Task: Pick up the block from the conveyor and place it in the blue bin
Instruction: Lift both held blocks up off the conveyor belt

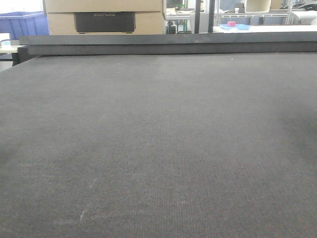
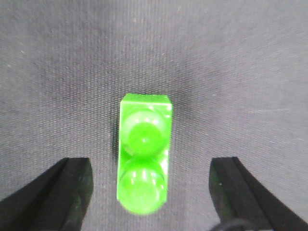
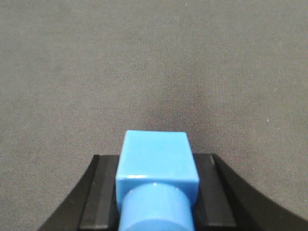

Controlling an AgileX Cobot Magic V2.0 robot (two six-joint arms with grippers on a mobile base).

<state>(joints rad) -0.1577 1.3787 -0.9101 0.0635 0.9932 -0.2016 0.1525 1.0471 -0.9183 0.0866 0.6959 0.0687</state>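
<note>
My left gripper grabs the long sides of the block next, to move the green block [image 2: 144, 154] from the conveyor into the blue bin.
A green two-stud block [image 2: 144, 154] lies on the dark grey conveyor [image 2: 216, 72] in the left wrist view. My left gripper [image 2: 150, 190] is open, with its black fingers [image 2: 67, 192] well apart on both sides of the block and not touching it. In the right wrist view my right gripper [image 3: 156, 192] is shut on a blue block [image 3: 155, 178] with a round stud facing the camera, held above the belt [image 3: 154, 62]. The front view shows only the bare conveyor [image 1: 158, 139] and its dark far rail [image 1: 168, 43]. A blue bin [image 1: 22, 25] stands at the far left.
Cardboard boxes [image 1: 104, 17] stand behind the rail. A white table with a blue tray and a small pink thing [image 1: 232, 25] is at the far right. Neither arm shows in the front view.
</note>
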